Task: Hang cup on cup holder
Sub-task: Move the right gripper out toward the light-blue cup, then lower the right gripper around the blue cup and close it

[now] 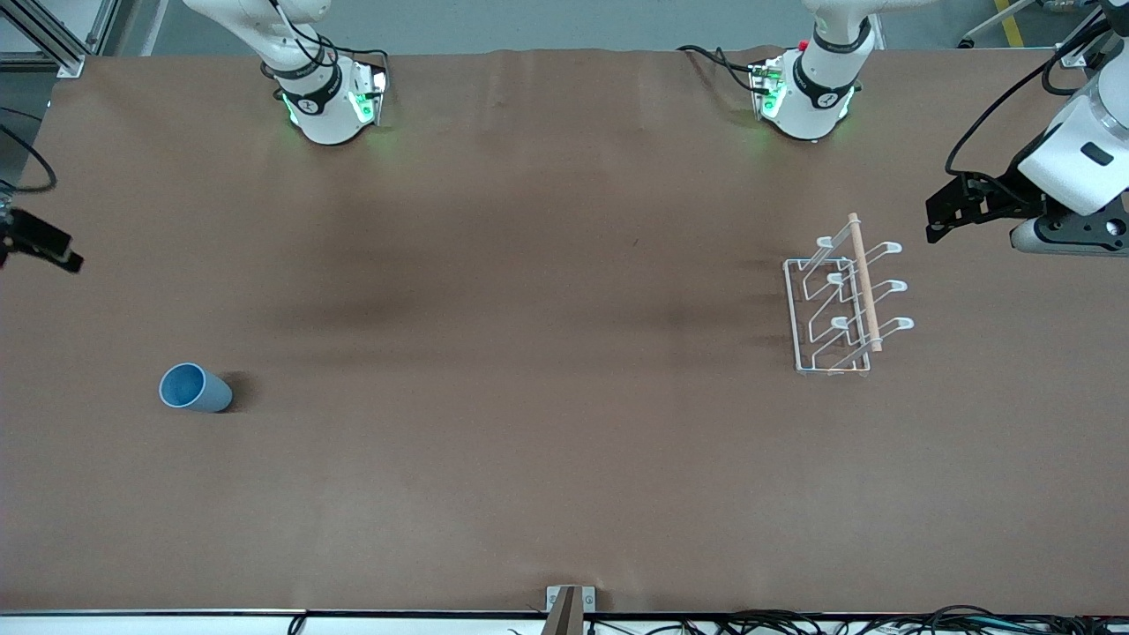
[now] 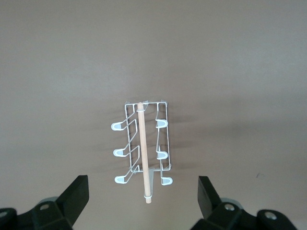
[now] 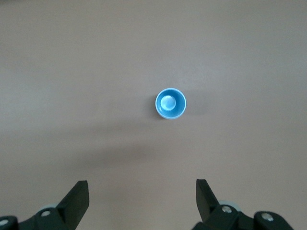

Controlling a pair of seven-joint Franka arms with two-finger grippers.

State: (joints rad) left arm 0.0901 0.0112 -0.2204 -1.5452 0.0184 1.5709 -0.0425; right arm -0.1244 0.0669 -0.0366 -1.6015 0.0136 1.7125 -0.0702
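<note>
My right gripper picks up the cup by its rim [image 1: 182,366] next. This gets the cup ready for hanging on the cup holder [image 1: 842,300].
The cup [image 1: 194,388] is a small light-blue tumbler standing mouth-up toward the right arm's end of the table; the right wrist view looks straight down into the cup [image 3: 171,103]. The cup holder [image 1: 842,300] is a white wire rack with looped prongs and a wooden rod on top, and it stands toward the left arm's end. My right gripper [image 3: 141,188] hangs open and empty, high over the table off to one side of the cup, only partly visible [image 1: 40,242] at the frame edge. My left gripper [image 1: 948,212] is open and empty, up beside the cup holder [image 2: 142,153].
A brown cover [image 1: 529,397] spans the whole table. Both arm bases [image 1: 326,97] [image 1: 807,93] stand along the edge farthest from the front camera. A small metal bracket [image 1: 569,604] and cables sit at the nearest edge.
</note>
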